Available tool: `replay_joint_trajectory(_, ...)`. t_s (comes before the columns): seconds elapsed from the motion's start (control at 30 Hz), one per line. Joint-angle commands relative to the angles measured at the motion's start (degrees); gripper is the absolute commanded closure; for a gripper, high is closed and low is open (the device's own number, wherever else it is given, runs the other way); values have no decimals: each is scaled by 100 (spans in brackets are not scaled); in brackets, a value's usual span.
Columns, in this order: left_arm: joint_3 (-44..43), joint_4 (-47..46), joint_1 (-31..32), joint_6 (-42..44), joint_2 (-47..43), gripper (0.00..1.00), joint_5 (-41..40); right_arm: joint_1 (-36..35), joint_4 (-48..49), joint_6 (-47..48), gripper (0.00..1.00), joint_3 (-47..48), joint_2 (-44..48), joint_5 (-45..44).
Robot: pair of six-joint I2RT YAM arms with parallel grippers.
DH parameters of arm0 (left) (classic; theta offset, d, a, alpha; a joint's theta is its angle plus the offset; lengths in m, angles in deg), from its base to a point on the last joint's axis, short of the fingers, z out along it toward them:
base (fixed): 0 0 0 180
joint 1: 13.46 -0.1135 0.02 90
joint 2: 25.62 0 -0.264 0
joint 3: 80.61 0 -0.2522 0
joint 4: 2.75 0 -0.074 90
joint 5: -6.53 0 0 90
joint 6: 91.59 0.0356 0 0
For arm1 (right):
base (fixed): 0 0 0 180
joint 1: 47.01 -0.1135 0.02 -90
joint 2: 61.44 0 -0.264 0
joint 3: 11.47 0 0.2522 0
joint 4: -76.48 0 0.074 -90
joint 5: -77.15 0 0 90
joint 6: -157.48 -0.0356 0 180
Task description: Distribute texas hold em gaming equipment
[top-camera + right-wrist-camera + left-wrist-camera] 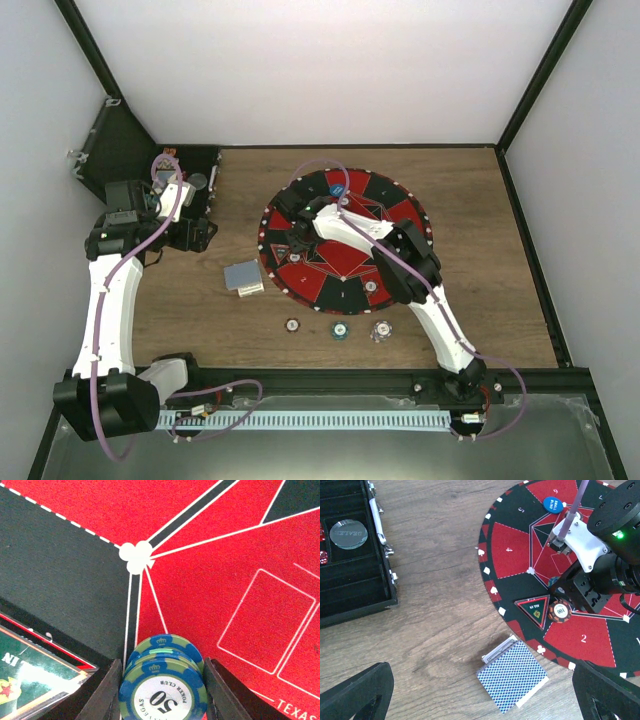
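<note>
I should open my right gripper now. The chips are upright, low over the flat mat, beside the green triangular marker [536, 611].
My right gripper [163, 677] is low over the round red-and-black mat [210, 555], shut on a short stack of blue-and-green poker chips [163, 696] marked 50. Both fingers press its sides. In the top view this gripper [300, 226] is over the mat's left half. An orange chip [559, 611] and a green triangular marker [536, 611] lie beside it, and a blue button [553, 504] sits farther back. The deck of cards [514, 676] with its blue-patterned back lies on the wood left of the mat. My left gripper [480, 702] hangs open above it, holding nothing.
An open black case [350, 585] at the back left holds a clear dealer button [348, 533] and red dice. Three separate stacks of chips [340, 329] lie in a row on the table in front of the mat [400, 215]. Walls enclose the table.
</note>
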Motion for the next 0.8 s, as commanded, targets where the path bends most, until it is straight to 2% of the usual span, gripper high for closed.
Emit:
replay_joint_trajectory(0.0, -69, 18, -30, 36, -106, 0, -12, 21, 116, 80, 65, 214, -70, 143)
replay_joint_trajectory(0.1, -67, 18, -30, 49, -104, 0, -29, 24, 61, 99, 61, 349, -176, 149)
replay_joint_trajectory(0.4, -51, -9, -30, 43, -69, 0, 18, 30, -77, 230, 33, 437, -8, -79)
replay_joint_trajectory(0.63, -40, -9, -30, 55, -92, 0, 10, 25, -481, 221, 31, 526, 565, -444)
replay_joint_trajectory(0.77, -49, -26, -33, 40, -85, 0, 32, -74, -401, 20, 32, -508, 1479, -453)
